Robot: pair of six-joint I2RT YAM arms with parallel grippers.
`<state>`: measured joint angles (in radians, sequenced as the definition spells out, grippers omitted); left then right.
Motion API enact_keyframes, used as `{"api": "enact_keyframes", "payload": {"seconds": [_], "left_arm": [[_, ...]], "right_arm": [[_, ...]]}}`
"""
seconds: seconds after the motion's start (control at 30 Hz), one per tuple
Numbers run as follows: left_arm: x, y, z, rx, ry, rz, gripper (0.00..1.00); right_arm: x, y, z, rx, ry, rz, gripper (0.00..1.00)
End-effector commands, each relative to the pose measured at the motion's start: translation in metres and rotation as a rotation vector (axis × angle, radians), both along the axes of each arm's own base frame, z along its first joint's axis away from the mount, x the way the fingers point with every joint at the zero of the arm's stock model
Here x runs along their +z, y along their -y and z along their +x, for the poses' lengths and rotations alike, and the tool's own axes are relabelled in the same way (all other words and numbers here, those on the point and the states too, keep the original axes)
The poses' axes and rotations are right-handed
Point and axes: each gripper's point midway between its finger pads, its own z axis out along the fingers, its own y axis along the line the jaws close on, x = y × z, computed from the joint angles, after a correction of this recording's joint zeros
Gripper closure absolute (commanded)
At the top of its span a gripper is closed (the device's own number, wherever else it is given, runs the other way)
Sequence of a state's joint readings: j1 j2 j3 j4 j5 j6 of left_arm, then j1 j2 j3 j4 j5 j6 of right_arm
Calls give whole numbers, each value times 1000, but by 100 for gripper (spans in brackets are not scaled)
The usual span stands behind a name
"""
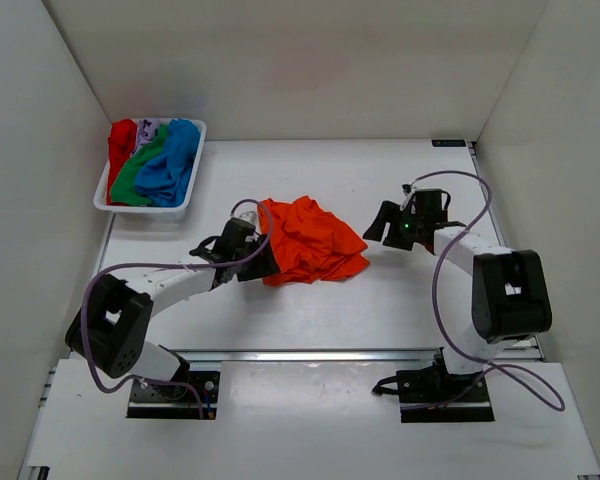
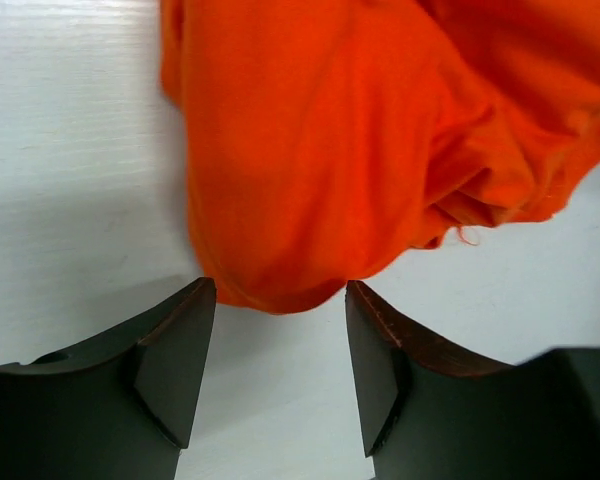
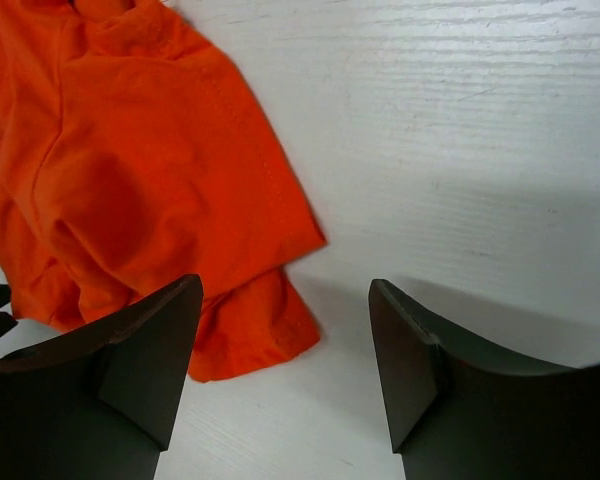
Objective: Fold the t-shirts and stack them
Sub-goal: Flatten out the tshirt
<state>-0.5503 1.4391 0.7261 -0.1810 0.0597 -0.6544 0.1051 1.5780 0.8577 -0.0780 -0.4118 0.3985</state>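
The crumpled orange t-shirt (image 1: 308, 240) needs to be spread for folding, so my left gripper should grip the bulging fold at its outer edge (image 1: 272, 278) next.
A crumpled orange t-shirt (image 1: 308, 240) lies in the middle of the table. My left gripper (image 1: 260, 262) is open at the shirt's left edge; in the left wrist view a bulging fold of the shirt (image 2: 380, 140) reaches down to just between the fingertips (image 2: 195, 310), and nothing is clamped. My right gripper (image 1: 383, 225) is open just right of the shirt; in the right wrist view two corners of the shirt reach into the gap between the fingertips. Red, green, blue and pale lilac t-shirts (image 1: 158, 160) are bunched in a white tray.
The white tray (image 1: 188, 200) stands at the table's back left corner. White walls close in the table on the left, back and right. Purple cables loop from both arms over the table.
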Motion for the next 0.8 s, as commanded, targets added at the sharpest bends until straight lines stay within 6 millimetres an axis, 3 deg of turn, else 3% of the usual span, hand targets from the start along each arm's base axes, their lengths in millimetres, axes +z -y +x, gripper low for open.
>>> {"api": "enact_keyframes", "payload": {"seconds": [0.0, 0.07, 0.37, 0.43, 0.47, 0.5, 0.53, 0.63, 0.7, 0.73, 0.77], "left_arm": [[0, -13, 3, 53, 16, 35, 35], [-8, -19, 3, 73, 3, 39, 31], [-17, -11, 12, 57, -13, 31, 47], [-15, -4, 13, 39, -17, 12, 69], [-15, -5, 15, 36, -17, 15, 82], [-15, -2, 13, 23, -23, 18, 87], [-11, -2, 16, 24, -16, 10, 95], [2, -6, 20, 24, 10, 9, 100], [22, -14, 27, 36, 44, 8, 100], [40, -15, 35, 46, 85, -6, 100], [47, -24, 38, 60, 97, 14, 100]], "right_arm": [[6, -8, 24, 8, 45, -2, 35], [-2, -14, 26, 17, 12, -8, 37], [-32, -45, 22, 68, -92, 25, 46], [-37, -49, 20, 76, -114, 42, 67], [-38, -52, 17, 79, -127, 52, 86], [-38, -51, 17, 83, -124, 47, 100], [-38, -49, 17, 78, -121, 37, 100], [-24, -49, 18, 87, -90, 31, 100], [1, -41, 25, 59, -32, 19, 100], [20, -41, 29, 61, 27, 8, 100], [51, -36, 33, 47, 105, 13, 100]]}}
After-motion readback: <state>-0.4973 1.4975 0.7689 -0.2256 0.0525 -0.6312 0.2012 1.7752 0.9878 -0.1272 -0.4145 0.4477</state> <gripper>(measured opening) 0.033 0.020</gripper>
